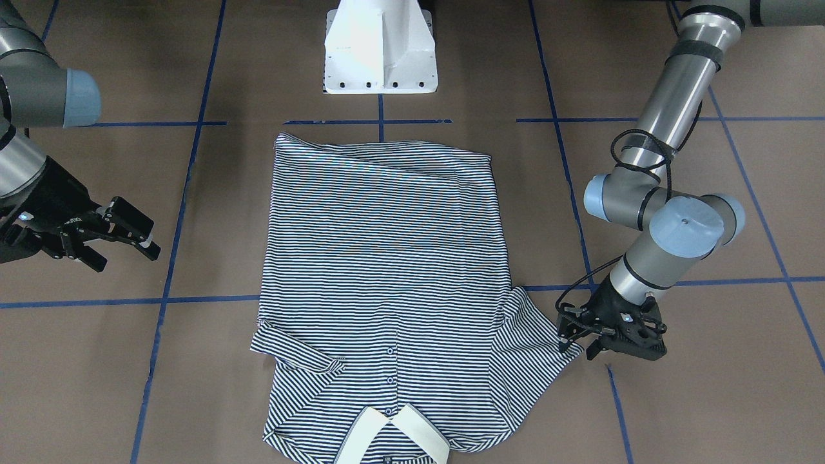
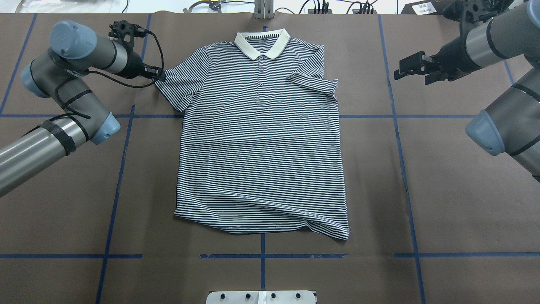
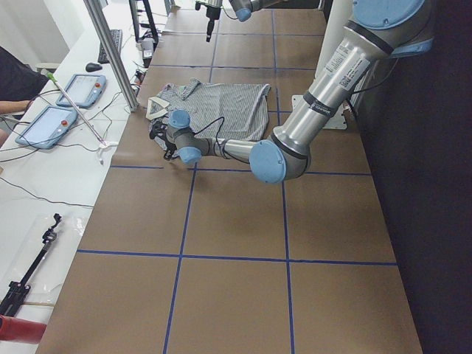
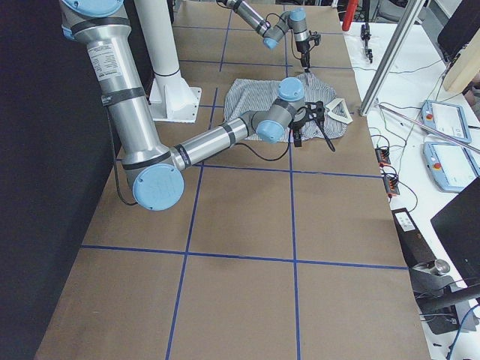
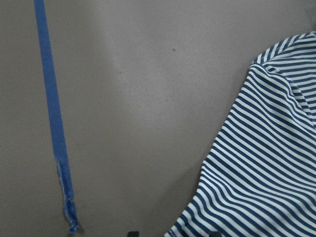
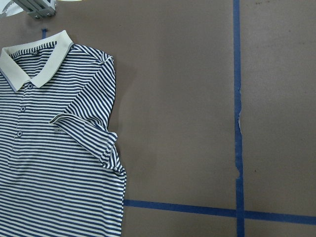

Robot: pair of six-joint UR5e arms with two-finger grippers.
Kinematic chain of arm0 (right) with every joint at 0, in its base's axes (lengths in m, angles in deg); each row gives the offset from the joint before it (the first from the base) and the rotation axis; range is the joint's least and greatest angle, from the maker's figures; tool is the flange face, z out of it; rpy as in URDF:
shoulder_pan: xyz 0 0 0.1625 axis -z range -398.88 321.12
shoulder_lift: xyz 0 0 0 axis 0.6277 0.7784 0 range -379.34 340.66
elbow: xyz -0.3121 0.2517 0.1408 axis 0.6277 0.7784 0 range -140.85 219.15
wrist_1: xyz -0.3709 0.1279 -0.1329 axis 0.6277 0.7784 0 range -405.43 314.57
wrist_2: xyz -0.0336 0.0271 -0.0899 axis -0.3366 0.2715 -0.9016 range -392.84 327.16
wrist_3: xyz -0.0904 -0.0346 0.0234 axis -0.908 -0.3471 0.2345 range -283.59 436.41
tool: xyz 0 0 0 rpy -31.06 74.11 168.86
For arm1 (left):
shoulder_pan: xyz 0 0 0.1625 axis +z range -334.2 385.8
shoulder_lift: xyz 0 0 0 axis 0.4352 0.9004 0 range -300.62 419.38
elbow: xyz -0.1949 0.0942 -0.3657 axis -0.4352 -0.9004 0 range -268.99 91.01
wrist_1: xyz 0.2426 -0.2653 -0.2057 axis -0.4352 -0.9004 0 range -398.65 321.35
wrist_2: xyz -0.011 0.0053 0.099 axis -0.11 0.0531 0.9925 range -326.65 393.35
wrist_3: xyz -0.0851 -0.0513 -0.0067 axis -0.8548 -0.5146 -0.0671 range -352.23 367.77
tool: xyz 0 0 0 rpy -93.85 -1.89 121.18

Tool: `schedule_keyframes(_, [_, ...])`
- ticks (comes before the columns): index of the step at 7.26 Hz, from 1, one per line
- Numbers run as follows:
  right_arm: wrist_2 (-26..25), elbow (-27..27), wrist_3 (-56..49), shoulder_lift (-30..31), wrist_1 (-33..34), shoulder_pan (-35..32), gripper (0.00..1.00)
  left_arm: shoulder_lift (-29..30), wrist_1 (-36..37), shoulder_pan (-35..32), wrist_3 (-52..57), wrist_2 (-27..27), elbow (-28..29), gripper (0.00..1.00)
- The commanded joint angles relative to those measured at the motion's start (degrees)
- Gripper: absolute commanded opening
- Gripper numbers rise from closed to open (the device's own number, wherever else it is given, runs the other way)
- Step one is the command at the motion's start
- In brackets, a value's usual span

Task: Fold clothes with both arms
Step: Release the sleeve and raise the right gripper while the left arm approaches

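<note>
Next, to fold the spread sleeve over the chest (image 1: 434, 357), my left gripper takes hold of the polo shirt by that sleeve's outer hem (image 1: 575, 352).
The striped polo shirt (image 2: 261, 147) lies flat and face up on the brown table, its cream collar (image 2: 262, 42) at the far edge. One sleeve (image 2: 314, 82) is folded in over the chest; the other (image 2: 179, 84) lies spread out. My left gripper (image 2: 161, 76) is low at the spread sleeve's hem, open, with the hem edge (image 5: 197, 222) between its fingertips. It also shows in the front view (image 1: 577, 345). My right gripper (image 2: 400, 69) is open and empty, above the table, well clear of the shirt's folded-sleeve side; it also shows in the front view (image 1: 129, 258).
The white pedestal base (image 1: 380, 48) stands at the robot's side of the table, behind the shirt's hem. Blue tape lines (image 2: 400, 139) cross the brown table. An aluminium post (image 3: 110, 51) and a bench with tablets (image 3: 66, 103) stand beyond the collar end.
</note>
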Motion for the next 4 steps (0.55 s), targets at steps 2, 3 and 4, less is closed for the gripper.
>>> schedule_keyframes(2, [-0.10, 0.04, 0.00, -0.18, 0.00, 0.09, 1.00, 1.00, 0.36, -0.06, -0.72, 0.44, -2.03, 0.00])
schedule_keyframes(3, [-0.10, 0.04, 0.00, -0.27, 0.00, 0.09, 1.00, 1.09, 0.62, -0.15, -1.34, 0.09, -4.84, 0.00])
schedule_keyframes(4, [-0.01, 0.04, 0.00, -0.27, 0.00, 0.00, 1.00, 2.31, 2.45, 0.81, -10.04, 0.17, -7.74, 0.00])
